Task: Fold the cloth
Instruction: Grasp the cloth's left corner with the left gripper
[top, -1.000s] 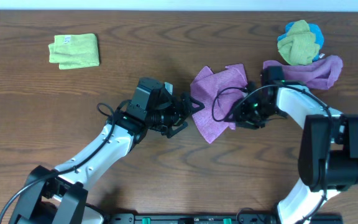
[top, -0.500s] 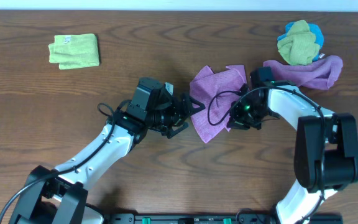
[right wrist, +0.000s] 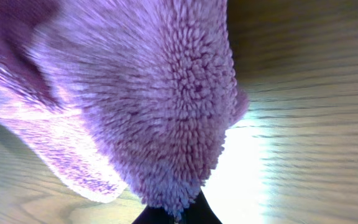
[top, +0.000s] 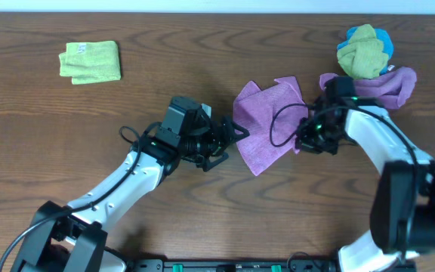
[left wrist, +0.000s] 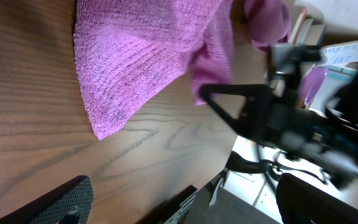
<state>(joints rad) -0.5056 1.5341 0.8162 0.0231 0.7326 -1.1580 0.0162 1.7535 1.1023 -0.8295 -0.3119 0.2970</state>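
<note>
My left gripper is going to stretch the purple cloth flat for folding. It needs to grab the cloth's corner that points toward my left gripper, opposite my right gripper's hold, next.
The purple cloth (top: 266,125) lies rumpled in the middle of the table. My left gripper (top: 231,140) is open and empty, just left of the cloth's left edge. In the left wrist view the cloth (left wrist: 148,56) lies ahead of the wide-open fingers (left wrist: 191,205), with one corner pointing toward them. My right gripper (top: 306,140) is shut on the cloth's right edge. In the right wrist view the fluffy cloth (right wrist: 148,93) covers about half the frame, with bare table at the right, and is pinched between the closed fingertips (right wrist: 176,216). No white tag shows on the purple cloth.
A lime-green folded cloth (top: 89,62) lies at the back left. A second purple cloth (top: 380,85) lies in a band at the back right, close behind my right arm. A green and blue bundle (top: 365,49) sits behind it.
My right gripper first moved left with the cloth's edge, then pulled back to the right, stretching the cloth out that way. The left arm shifted slightly right.
</note>
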